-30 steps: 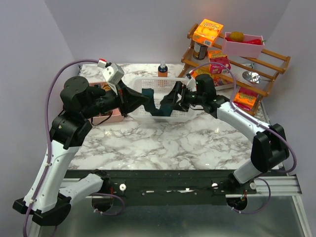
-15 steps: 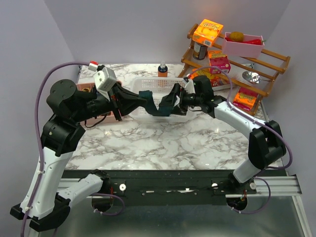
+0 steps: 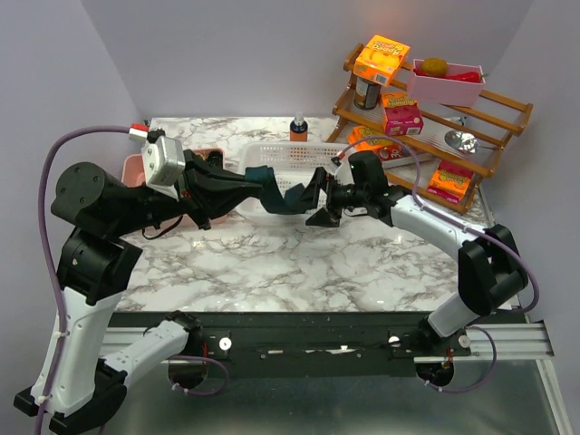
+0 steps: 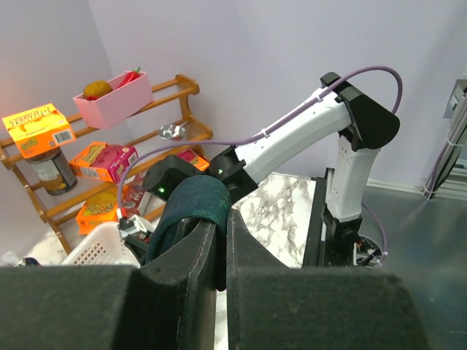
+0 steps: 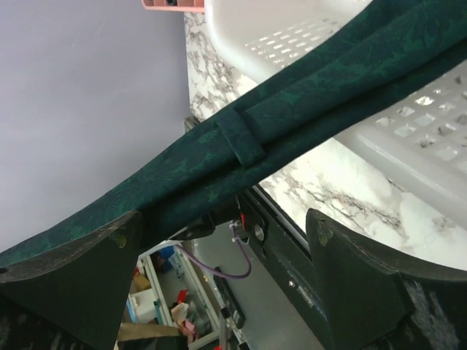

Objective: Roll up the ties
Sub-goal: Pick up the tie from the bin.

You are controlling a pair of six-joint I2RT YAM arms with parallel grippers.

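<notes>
My right gripper is going to grab the dark teal tie near its loose end (image 3: pixel 295 199) (image 5: pixel 219 162), away from my left gripper. That is to stretch the tie for rolling.
The dark teal tie (image 3: pixel 276 192) hangs in the air in front of the white basket (image 3: pixel 292 154), stretched between my two grippers. My left gripper (image 3: pixel 255 182) is shut on one end; in the left wrist view the fabric (image 4: pixel 191 206) bulges out over the tips of the left gripper (image 4: pixel 221 219). My right gripper (image 3: pixel 316 196) stands wide open just right of the tie's other end. In the right wrist view the tie (image 5: pixel 292 102) crosses above the right gripper (image 5: pixel 219 233) and lies over the left finger (image 5: pixel 73 277); the basket (image 5: pixel 408 146) is behind it.
A wooden rack (image 3: pixel 471 113) with snack boxes, a jar and a pink bin stands at the back right. A small orange bottle (image 3: pixel 298 127) with a dark cap is behind the basket. A pink tray (image 3: pixel 134 169) sits at the left, partly hidden by the left arm.
My left arm has risen, pulling its end of the tie up. The right gripper has followed leftward and forward, still open.
</notes>
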